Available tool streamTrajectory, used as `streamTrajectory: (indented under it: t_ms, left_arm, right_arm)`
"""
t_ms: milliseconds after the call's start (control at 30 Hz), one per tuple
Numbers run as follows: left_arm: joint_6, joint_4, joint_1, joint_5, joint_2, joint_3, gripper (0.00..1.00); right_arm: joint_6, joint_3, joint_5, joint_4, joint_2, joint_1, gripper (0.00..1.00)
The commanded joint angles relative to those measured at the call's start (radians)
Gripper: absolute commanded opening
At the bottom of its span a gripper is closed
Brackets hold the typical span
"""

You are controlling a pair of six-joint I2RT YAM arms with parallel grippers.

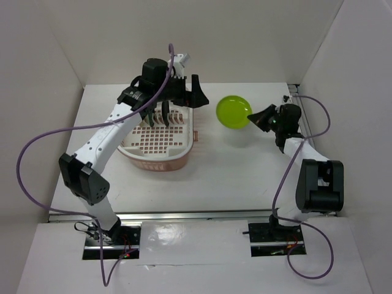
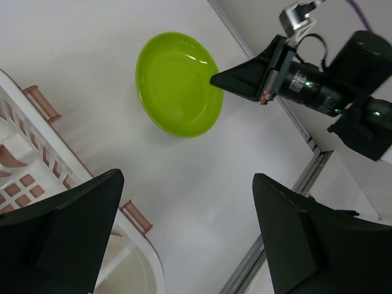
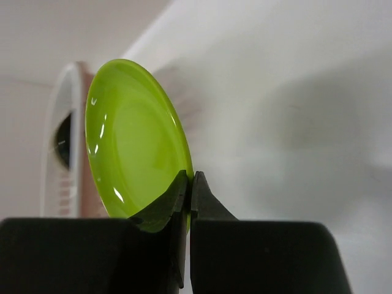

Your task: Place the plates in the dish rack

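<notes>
I will next grab the green plate [image 1: 233, 112] with my left gripper by its rim nearest the rack, so its other edge is free to slot between the rack's plastic slats.
A lime green plate [image 1: 233, 112] [image 2: 177, 82] [image 3: 131, 141] is above the white table to the right of the dish rack [image 1: 156, 160]. My right gripper [image 1: 252, 117] [image 3: 190, 179] is shut on the plate's right rim, one finger above it and one below. The plate is off the table. My left gripper [image 1: 191, 98] [image 2: 187, 177] hangs open above the rack's right rim [image 2: 146, 245] with nothing between its fingers. The rack also appears behind the plate [image 3: 64, 122] in the right wrist view, with a dark round shape [image 3: 61, 142] inside it.
A metal rail [image 2: 288, 190] runs along the table's right edge beside the right arm. White walls close in the back and both sides. The left arm reaches over the rack and hides part of its inside.
</notes>
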Motion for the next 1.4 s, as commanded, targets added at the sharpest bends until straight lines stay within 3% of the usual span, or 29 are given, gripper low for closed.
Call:
streamTrajectory:
  t_ms: [0,300,567,633,700,833,867,900,933,967,1000,1033,1067,1233,1367]
  left_arm:
    - [0.01,-0.002,-0.002,0.028,0.076,0.098,1.0]
    - [0.028,-0.056,-0.002,-0.033,0.206,0.223,0.99]
    - [0.037,-0.056,-0.002,-0.076,0.217,0.194,0.96]
    - [0.037,-0.056,-0.002,-0.085,0.217,0.185,0.92]
    - [0.037,-0.056,-0.002,-0.085,0.217,0.175,0.84]
    - [0.037,-0.056,-0.002,-0.075,0.237,0.188,0.42]
    - [0.037,-0.056,-0.002,-0.075,0.237,0.188,0.22]
    - [0.037,-0.056,-0.002,-0.075,0.237,0.2,0.14]
    - [0.037,-0.065,-0.002,-0.075,0.237,0.212,0.06]
    - [0.037,-0.065,-0.002,-0.065,0.237,0.212,0.0]
    - [0.037,-0.065,-0.002,-0.065,0.237,0.221,0.0]
    - [0.037,-0.065,-0.002,-0.065,0.237,0.221,0.0]
    - [0.037,-0.065,-0.002,-0.065,0.237,0.231,0.0]
    - [0.037,-0.108,-0.002,-0.246,0.196,0.283,0.0]
    - [0.037,-0.134,-0.002,-0.575,0.161,0.295,0.0]
  right_arm:
    - [0.035,0.077,-0.125,0.143,-0.034,0.057,0.0]
    - [0.047,0.131,-0.267,0.224,-0.034,0.157,0.0]
    - [0.058,0.154,-0.297,0.257,-0.034,0.179,0.0]
    - [0.082,0.165,-0.316,0.279,-0.024,0.179,0.0]
    - [0.119,0.165,-0.339,0.351,-0.024,0.189,0.0]
    - [0.118,0.176,-0.329,0.33,-0.013,0.214,0.0]
    - [0.104,0.189,-0.329,0.33,-0.013,0.225,0.0]
    - [0.104,0.189,-0.329,0.33,-0.004,0.225,0.0]
    - [0.104,0.189,-0.32,0.33,-0.004,0.235,0.03]
    - [0.104,0.189,-0.32,0.33,-0.004,0.235,0.25]
    - [0.104,0.189,-0.309,0.33,-0.004,0.235,0.39]
    - [0.104,0.189,-0.292,0.33,-0.004,0.235,0.74]
    - [0.095,0.189,-0.275,0.286,-0.004,0.235,1.0]
    - [0.027,0.2,-0.2,0.168,-0.004,0.235,1.0]
    - [-0.005,0.159,-0.137,0.109,-0.013,0.235,1.0]
